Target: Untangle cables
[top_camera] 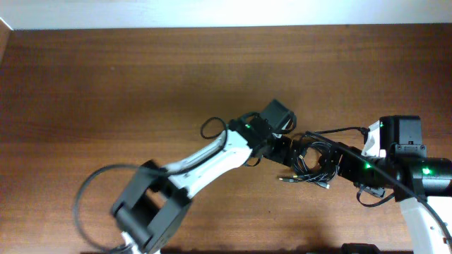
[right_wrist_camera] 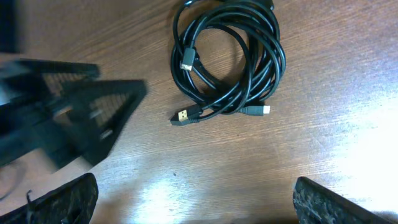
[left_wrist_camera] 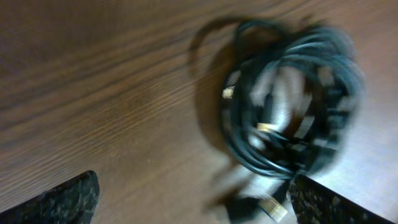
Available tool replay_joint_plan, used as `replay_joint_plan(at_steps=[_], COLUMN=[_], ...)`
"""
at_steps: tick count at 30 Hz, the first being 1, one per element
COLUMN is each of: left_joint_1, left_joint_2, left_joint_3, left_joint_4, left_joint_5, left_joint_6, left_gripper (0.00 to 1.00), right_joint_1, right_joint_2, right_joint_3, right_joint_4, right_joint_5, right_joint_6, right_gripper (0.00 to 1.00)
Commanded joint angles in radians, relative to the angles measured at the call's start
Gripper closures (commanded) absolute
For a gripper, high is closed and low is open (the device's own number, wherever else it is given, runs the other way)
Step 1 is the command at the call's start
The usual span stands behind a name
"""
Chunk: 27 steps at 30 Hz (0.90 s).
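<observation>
The far loops of the coiled cables should stay open for the right gripper to untangle, so the left gripper needs to grab the cables by the loops nearest it.
The cables (top_camera: 311,161) lie as one coiled bundle of thin black cords with gold plug ends on the brown table, between the two arms. In the right wrist view the bundle (right_wrist_camera: 227,59) is sharp, with plugs at its lower edge. In the left wrist view it (left_wrist_camera: 289,106) is blurred, at the right. My left gripper (left_wrist_camera: 193,199) is open and empty, its right finger near a gold plug. It sits just left of the bundle in the overhead view (top_camera: 282,152). My right gripper (right_wrist_camera: 196,202) is open and empty, just right of the bundle.
The left arm's black fingers (right_wrist_camera: 74,118) reach in at the left of the right wrist view, close to the bundle. A thick black arm wire loops (top_camera: 92,204) at the lower left. The table's far edge (top_camera: 212,28) meets a white wall.
</observation>
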Motion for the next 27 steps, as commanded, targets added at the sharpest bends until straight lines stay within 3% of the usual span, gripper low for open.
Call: replay_joint_plan(at_steps=[1,10,24,27], left_joint_1=[0.001,-0.006,-0.116,-0.116], left_joint_2=[0.099,0.123,0.131,0.147], left_joint_3=[0.005,0.005,0.005,0.005], left_joint_4=[0.048,0.098,0.087,0.066], left_joint_5=[0.046,0.046,-0.256,-0.315], left_joint_6=[-0.055,-0.061,-0.063,-0.117], left_gripper=[0.01,0.01,0.01,0.01], right_joint_1=[-0.002,-0.002,-0.002,-0.002], right_joint_2=[-0.003,-0.003,-0.003,-0.003], right_joint_3=[0.005,0.005,0.005,0.005], right_joint_4=[-0.002,0.005,0.003,0.001], right_joint_5=[0.05,0.057,0.046,0.035], right_joint_6=[0.02,0.02,0.02,0.02], right_gripper=[0.01,0.01,0.01,0.01])
